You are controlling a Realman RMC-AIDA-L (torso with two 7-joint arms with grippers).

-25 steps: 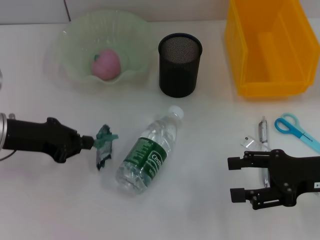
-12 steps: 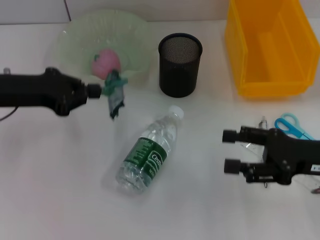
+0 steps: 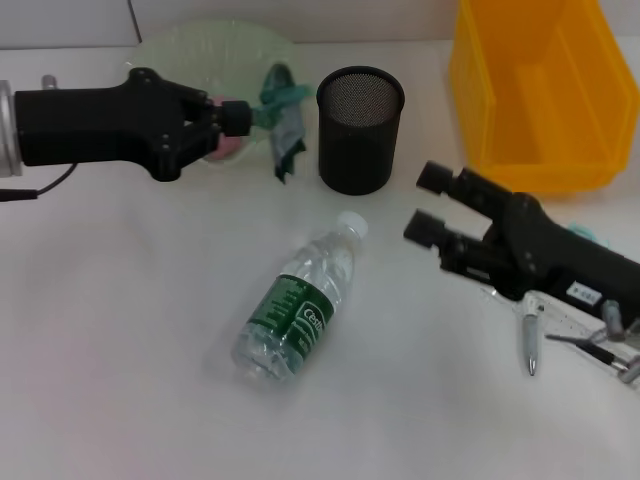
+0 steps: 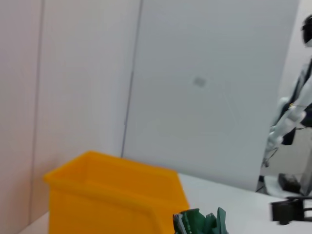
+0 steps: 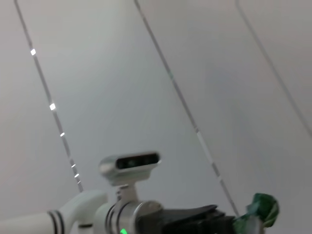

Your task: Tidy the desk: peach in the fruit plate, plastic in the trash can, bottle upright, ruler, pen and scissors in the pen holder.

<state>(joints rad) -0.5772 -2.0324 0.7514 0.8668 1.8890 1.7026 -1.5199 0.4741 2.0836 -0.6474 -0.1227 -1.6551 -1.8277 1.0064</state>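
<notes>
There is still a gap between my right gripper's fingers and the plastic's hanging end (image 3: 287, 150), so my right gripper next moves toward the plastic before closing on it.
My left gripper (image 3: 250, 115) is shut on the crumpled green plastic (image 3: 282, 125) and holds it in the air between the fruit plate (image 3: 190, 45) and the black mesh pen holder (image 3: 360, 130). The plastic also shows in the left wrist view (image 4: 200, 223) and the right wrist view (image 5: 261, 207). The pink peach (image 3: 230, 147) lies in the plate, mostly hidden by the left arm. The clear bottle (image 3: 298, 300) with a green label lies on its side mid-table. My right gripper (image 3: 428, 205) is open, right of the bottle cap. The pen (image 3: 530, 340) lies beside the right arm. A sliver of the blue scissors (image 3: 582, 232) shows behind the arm.
The yellow bin (image 3: 540, 90) stands at the back right, also seen in the left wrist view (image 4: 112, 195). The pen holder stands between the plate and the bin. The right arm lies across the table's right side.
My left gripper has lifted the plastic off the table and carried it back and right, past the plate to the pen holder. My right arm has swung left and back, away from the pen.
</notes>
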